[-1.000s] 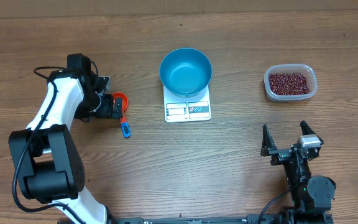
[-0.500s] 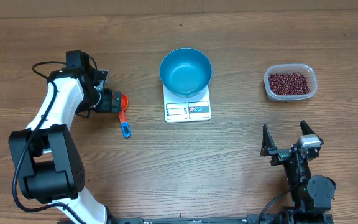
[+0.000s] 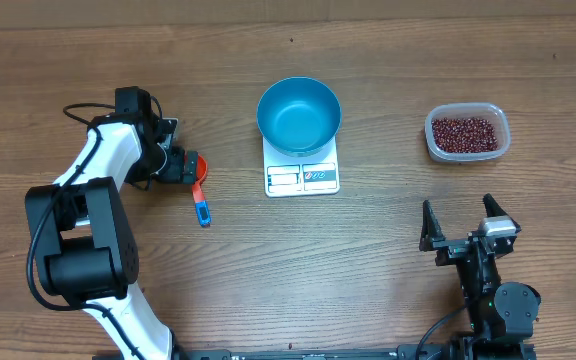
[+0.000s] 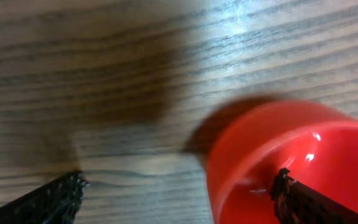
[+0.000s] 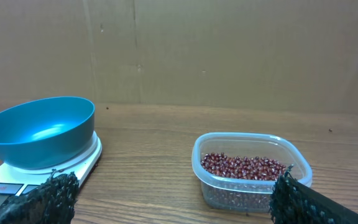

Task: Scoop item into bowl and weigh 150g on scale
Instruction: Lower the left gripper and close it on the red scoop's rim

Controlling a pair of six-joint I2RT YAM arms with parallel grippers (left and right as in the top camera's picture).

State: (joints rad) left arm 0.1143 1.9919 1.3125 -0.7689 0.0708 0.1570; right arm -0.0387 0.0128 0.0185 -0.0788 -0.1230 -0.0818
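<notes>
My left gripper grabs the red scoop by its cup's side [image 4: 230, 175] next, leaving the blue handle end free to hand over for scooping.
A red scoop [image 3: 200, 170] with a blue handle end lies on the table left of the scale [image 3: 302, 177]. My left gripper [image 3: 189, 167] is open and low at the scoop's cup. In the left wrist view the red cup [image 4: 253, 155] has one fingertip [image 4: 297, 199] inside it, and its wall stands between the fingers of the left gripper [image 4: 178, 184]. The empty blue bowl [image 3: 298, 113] sits on the scale. The beans [image 3: 465, 132] fill a clear container at the right. My right gripper [image 3: 468, 226] rests open near the front edge, with bowl [image 5: 39, 130] and beans [image 5: 244, 165] ahead of it.
The clear plastic container [image 5: 250, 186] stands right of the scale [image 5: 73, 167]. A brown cardboard wall [image 5: 229, 50] rises behind the table. Bare wood [image 3: 368, 250] lies between the scale and the right gripper.
My left arm has shifted a little around the scoop's cup, and the scoop has barely moved. The right arm is still.
</notes>
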